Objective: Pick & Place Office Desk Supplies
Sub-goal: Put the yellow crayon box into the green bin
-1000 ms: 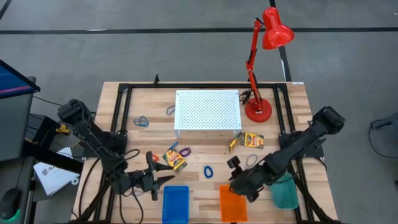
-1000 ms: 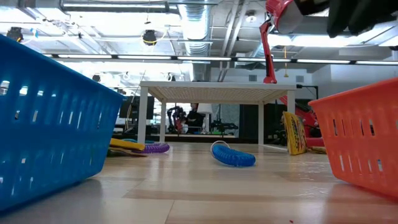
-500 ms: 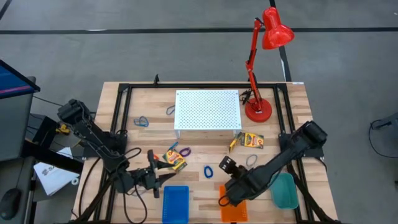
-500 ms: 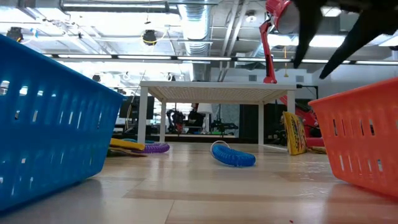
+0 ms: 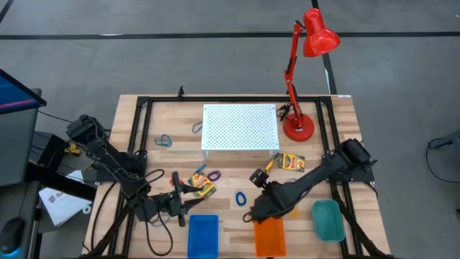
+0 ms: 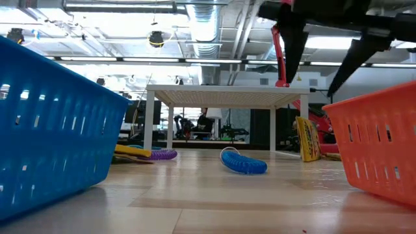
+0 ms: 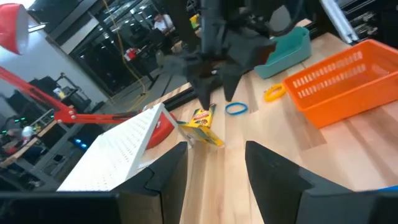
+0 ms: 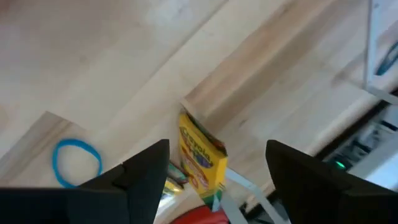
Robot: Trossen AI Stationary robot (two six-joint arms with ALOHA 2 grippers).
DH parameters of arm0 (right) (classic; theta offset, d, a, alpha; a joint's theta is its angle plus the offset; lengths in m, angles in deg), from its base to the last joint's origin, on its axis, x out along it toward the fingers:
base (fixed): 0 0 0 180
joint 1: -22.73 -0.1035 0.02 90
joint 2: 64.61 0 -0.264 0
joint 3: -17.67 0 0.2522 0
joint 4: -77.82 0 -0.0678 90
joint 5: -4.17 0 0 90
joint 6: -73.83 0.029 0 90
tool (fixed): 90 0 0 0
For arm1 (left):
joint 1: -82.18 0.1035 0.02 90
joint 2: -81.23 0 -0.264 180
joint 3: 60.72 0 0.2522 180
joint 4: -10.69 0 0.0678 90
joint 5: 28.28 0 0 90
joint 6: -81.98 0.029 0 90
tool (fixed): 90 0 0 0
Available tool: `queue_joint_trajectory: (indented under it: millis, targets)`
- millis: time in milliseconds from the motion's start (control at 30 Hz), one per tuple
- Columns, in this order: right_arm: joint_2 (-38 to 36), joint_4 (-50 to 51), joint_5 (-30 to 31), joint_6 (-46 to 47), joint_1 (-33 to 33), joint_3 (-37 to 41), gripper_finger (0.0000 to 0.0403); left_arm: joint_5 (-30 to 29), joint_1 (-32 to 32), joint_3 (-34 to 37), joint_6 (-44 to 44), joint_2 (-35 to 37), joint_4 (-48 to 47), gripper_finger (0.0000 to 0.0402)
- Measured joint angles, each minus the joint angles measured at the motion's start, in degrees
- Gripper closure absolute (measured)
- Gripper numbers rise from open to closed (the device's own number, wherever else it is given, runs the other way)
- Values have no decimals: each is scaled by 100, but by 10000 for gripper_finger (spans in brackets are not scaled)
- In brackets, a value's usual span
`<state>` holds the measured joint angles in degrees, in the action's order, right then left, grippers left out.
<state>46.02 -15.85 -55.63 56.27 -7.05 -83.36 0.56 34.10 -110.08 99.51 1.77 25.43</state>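
I need to put the yellow-green crayon box away in a bin (image 5: 328, 221). My right gripper next needs to pick up the crayon box by its broad sides.
My right gripper (image 5: 253, 213) hangs open above the table, at the far edge of the orange basket (image 5: 269, 237), with nothing between its fingers. Past it in the right wrist view lie a blue loop (image 8: 77, 162) and a yellow-green crayon box (image 8: 202, 155). That blue loop (image 5: 241, 198) lies flat on the wood. My left gripper (image 5: 185, 203) stands part open and raised near the blue basket (image 5: 203, 236), pointing at the crayon box (image 7: 202, 118). A second crayon box (image 5: 291, 162) lies by the lamp's foot. A purple loop (image 5: 214, 175) lies next to the first box.
A white perforated stand (image 5: 240, 126) sits at the middle far side, with the red lamp (image 5: 298, 128) to its right. A teal bin (image 5: 328, 219) is at the near right. Two more loops (image 5: 163, 141) lie at the far left.
My right gripper has gone from beside the teal bin toward the table's left, along the orange basket's far edge, and its fingers have opened wide. My left gripper has kept still.
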Motion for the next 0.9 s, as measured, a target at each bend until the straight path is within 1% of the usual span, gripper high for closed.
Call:
queue_joint_trajectory:
  millis: [133,367,600,900]
  targets:
    - [6,31,-339,-1,233,144,138,14,0,0,-14,0,30,247]
    - [2,-9,-344,-49,588,442,138,13,0,0,-25,0,30,247]
    - [-1,-97,-489,-98,989,748,138,14,0,0,-50,0,29,247]
    - [-1,-336,-596,-243,1333,979,138,14,0,0,-113,0,25,247]
